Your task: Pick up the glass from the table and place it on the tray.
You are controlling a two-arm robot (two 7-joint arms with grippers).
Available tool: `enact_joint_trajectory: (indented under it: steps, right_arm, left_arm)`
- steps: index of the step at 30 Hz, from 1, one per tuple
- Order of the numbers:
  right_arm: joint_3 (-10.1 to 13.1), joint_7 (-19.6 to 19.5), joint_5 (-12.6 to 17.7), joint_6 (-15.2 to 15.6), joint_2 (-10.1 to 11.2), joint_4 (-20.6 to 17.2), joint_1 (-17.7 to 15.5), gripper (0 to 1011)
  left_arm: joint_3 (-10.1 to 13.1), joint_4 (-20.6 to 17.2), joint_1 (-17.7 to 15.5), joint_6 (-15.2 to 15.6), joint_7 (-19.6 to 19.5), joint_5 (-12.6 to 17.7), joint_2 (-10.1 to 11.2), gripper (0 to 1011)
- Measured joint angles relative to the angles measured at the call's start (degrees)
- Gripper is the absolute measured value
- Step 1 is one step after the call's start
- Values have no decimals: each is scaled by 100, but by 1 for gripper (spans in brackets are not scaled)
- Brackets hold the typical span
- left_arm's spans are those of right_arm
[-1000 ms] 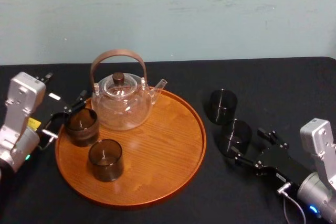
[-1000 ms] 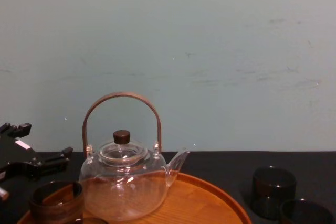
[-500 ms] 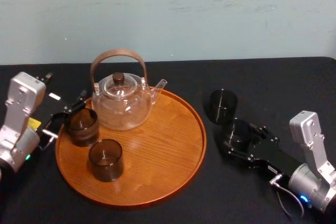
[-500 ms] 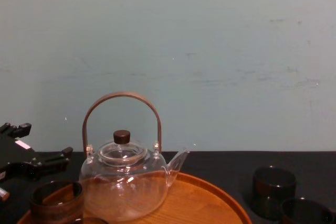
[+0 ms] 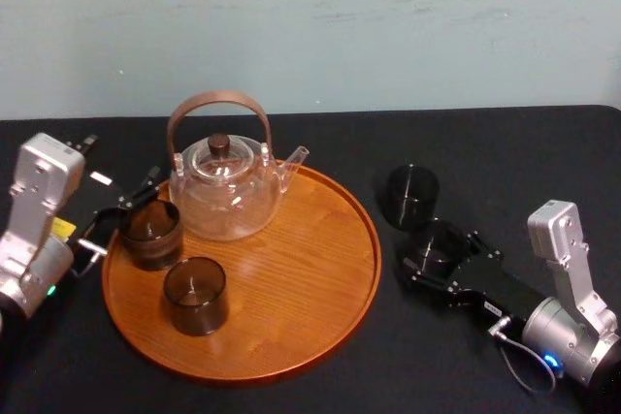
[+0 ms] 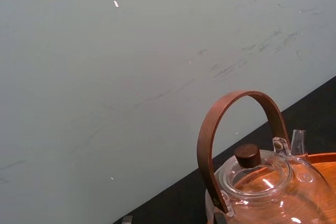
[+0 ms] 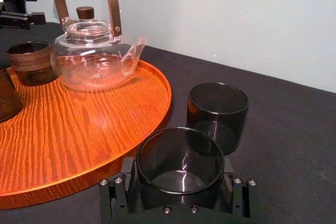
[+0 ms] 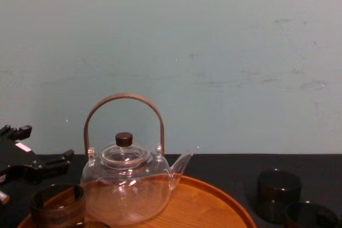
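My right gripper grabs the nearer dark smoky glass by its sides next, to place the glass on the wooden tray [image 8: 206,206] [image 7: 79,135].
Two dark glasses stand on the black table right of the tray [image 5: 291,269]. The nearer glass [image 5: 437,242] sits between the fingers of my right gripper [image 5: 432,257], which is open. In the right wrist view this glass [image 7: 180,160] stands upright in the open right gripper [image 7: 178,178], its sides close to both fingers [image 7: 116,192]. The farther glass [image 7: 218,107] is just behind it. The round wooden tray [image 7: 79,129] lies to their left. My left gripper [image 5: 121,212] rests open at the tray's left rim, beside a brown glass [image 5: 150,233].
A glass teapot [image 5: 225,191] with a brown arched handle stands at the back of the tray. Another brown glass [image 5: 195,295] sits on the tray's front left. The tray's right half is bare wood. A pale wall rises behind the table.
My right gripper has slid forward toward the tray until the nearer glass stands between its open fingers. The left arm has not moved.
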Motion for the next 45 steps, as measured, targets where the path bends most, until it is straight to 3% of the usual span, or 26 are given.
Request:
enact_joint_trajectory:
  steps: [15,25,37,45]
  right_arm:
    - [-1,-26,2,13,20,-36,-20,1002]
    - [-13,77,9,14,-83,204,152,1002]
    - [-12,78,7,18,-75,193,143,1002]
    - [-9,75,10,18,-69,183,136,905]
  left_arm:
    - [1,0,0,0,0,0,0,1001]
    - [0,0,0,0,0,0,0,1001]
    - [0,0,0,0,0,0,0,1001]
    - [0,0,0,0,0,0,0,1001]
